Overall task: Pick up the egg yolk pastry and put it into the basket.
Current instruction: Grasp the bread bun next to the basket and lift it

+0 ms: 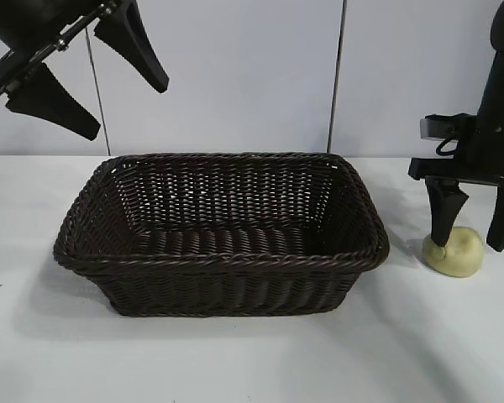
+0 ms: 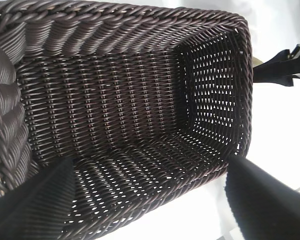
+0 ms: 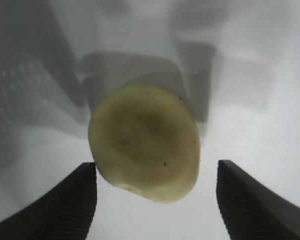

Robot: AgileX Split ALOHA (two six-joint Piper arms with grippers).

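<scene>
My right gripper grabs the egg yolk pastry by its rounded sides next, to put it into the basket.
The egg yolk pastry is a small pale yellow dome on the white table, just right of the basket. My right gripper stands over it, open, with one finger on each side. The finger nearer the basket is at the pastry's edge and the other stands apart from it. In the right wrist view the pastry lies between the tips of the right gripper. My left gripper hangs open, high above the basket's left end. In the left wrist view the left gripper looks down into the basket, which holds nothing.
The dark woven basket takes up the middle of the white table. A pale panelled wall stands behind it. The right arm shows past the basket's far end in the left wrist view.
</scene>
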